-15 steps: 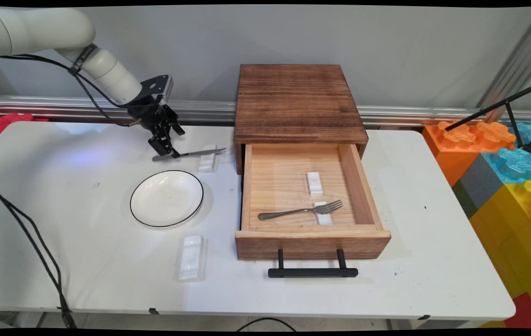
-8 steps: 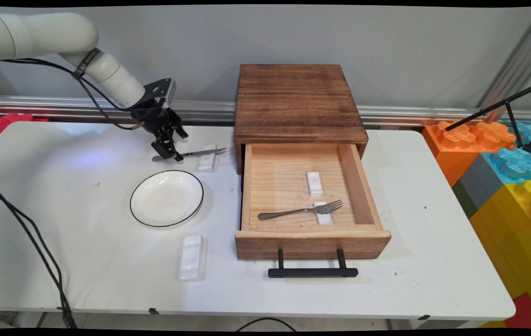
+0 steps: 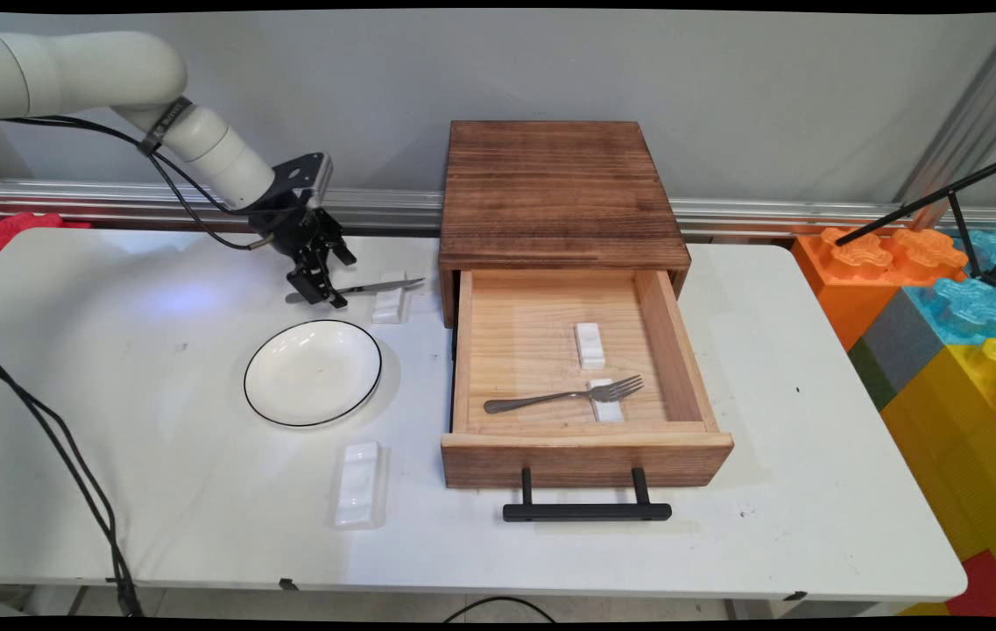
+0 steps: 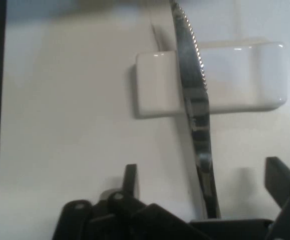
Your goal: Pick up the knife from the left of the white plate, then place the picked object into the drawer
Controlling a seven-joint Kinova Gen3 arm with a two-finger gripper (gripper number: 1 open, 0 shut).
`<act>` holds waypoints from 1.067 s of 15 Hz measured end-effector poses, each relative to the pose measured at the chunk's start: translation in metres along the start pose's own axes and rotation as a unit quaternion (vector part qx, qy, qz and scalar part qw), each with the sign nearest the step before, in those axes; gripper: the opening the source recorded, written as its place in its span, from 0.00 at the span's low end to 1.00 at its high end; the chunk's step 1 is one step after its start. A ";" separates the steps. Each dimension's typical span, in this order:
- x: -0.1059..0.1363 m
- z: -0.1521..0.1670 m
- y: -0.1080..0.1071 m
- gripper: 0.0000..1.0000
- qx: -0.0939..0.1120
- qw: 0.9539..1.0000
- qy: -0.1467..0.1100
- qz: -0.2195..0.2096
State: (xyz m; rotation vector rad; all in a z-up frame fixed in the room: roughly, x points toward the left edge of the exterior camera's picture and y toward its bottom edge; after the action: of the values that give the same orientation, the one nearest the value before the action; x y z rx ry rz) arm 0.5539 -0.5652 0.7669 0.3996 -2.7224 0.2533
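I will lay the steel knife in the open drawer beside the fork, so next I will grab the knife with my gripper by its handle.
A steel knife (image 3: pixel 368 287) lies at the back of the table, its serrated blade resting on a small white cutlery rest (image 3: pixel 389 303) and its handle pointing left. My gripper (image 3: pixel 323 294) hangs low over that handle. In the hand view the knife (image 4: pixel 191 75) runs up across the white rest (image 4: pixel 245 75), and its handle passes between the two fingers of my gripper (image 4: pixel 202 172). The gripper is open, with a clear gap on each side of the handle.
A white plate with a black rim (image 3: pixel 312 372) sits in front of the knife. Another white rest (image 3: pixel 357 484) lies near the front. The wooden cabinet (image 3: pixel 554 188) has its drawer (image 3: pixel 581 460) pulled out, holding a fork (image 3: pixel 563 397) and two small rests. Coloured blocks stand at right.
My gripper has shifted a little to the right along the knife's handle, toward the blade. The knife, plate and drawer have not moved.
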 end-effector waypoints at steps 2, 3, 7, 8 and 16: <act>0.000 0.000 0.000 0.00 0.000 1.000 0.001 0.000; 0.000 0.001 0.000 0.00 0.000 1.000 0.001 0.000; -0.003 0.002 0.000 0.00 -0.002 1.000 -0.004 -0.002; -0.004 0.003 0.000 0.00 -0.003 1.000 -0.005 -0.003; -0.009 0.004 -0.002 0.00 -0.006 1.000 -0.012 -0.009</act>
State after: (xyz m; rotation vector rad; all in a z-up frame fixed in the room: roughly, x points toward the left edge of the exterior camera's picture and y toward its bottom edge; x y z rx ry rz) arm 0.5613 -0.5659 0.7605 0.4260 -2.7420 0.2293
